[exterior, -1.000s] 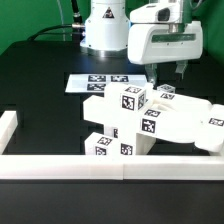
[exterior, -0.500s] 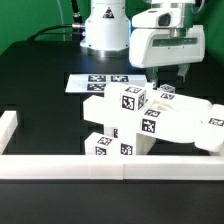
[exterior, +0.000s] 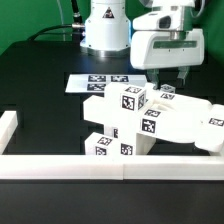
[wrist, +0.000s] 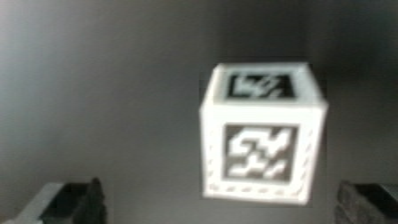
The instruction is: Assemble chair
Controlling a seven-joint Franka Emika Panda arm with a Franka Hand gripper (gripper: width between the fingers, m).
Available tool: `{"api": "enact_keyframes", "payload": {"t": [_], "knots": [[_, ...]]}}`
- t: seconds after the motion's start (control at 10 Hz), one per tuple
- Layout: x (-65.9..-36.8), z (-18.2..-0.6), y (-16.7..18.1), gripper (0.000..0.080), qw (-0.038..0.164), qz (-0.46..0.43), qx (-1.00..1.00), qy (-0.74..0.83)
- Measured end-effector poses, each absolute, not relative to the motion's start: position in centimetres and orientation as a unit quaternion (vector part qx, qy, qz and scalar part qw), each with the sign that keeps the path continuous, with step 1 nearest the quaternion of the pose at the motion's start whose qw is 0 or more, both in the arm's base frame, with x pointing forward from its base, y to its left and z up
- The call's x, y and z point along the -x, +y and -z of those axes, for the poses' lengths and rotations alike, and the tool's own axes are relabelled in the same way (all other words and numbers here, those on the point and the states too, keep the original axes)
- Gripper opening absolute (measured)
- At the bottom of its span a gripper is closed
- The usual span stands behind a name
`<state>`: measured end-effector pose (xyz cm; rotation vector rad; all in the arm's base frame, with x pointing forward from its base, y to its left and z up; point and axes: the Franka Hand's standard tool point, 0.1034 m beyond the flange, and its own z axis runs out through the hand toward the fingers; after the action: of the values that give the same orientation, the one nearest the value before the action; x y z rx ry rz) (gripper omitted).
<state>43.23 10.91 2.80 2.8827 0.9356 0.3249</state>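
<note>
I should next grab the small white block with my gripper by its sides on either side of the tag [exterior: 167, 89]. Then I can add it to the chair.
The chair [exterior: 140, 120] stands partly joined in the middle of the black table, a cluster of chunky white pieces with black-and-white tags. A small separate white tagged block [exterior: 166, 92] lies just behind it. My gripper [exterior: 172, 76] hovers directly above that block, open and holding nothing. In the wrist view the block [wrist: 263, 130] shows two tagged faces, blurred. It lies below and between the two dark fingertips [wrist: 71, 200] of my gripper [wrist: 221, 205], apart from both.
The marker board [exterior: 100, 80] lies flat behind the chair. A long white rail [exterior: 110, 167] runs along the front, and another rail [exterior: 8, 128] stands at the exterior view's left. The arm's white base [exterior: 105, 25] stands at the back.
The gripper has drifted slightly toward the exterior view's right above the small block. Its jaws stay open, and the chair pieces have not moved.
</note>
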Motion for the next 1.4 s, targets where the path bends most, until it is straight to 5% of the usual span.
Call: {"api": "enact_keyframes", "payload": {"t": [0.7, 0.8, 0.9, 1.1, 1.4], "knots": [[-42.3, -0.5, 9.9, 0.0649, 0.058, -0.095, -0.945, 0.307], [-42.3, -0.5, 9.8, 0.0523, 0.058, -0.094, -0.946, 0.306], [-42.3, -0.5, 9.9, 0.0523, 0.058, -0.095, -0.945, 0.306], [-42.4, -0.5, 10.0, 0.0268, 0.058, -0.096, -0.945, 0.307], [-42.5, -0.6, 9.8, 0.0271, 0.059, -0.096, -0.945, 0.308]]}}
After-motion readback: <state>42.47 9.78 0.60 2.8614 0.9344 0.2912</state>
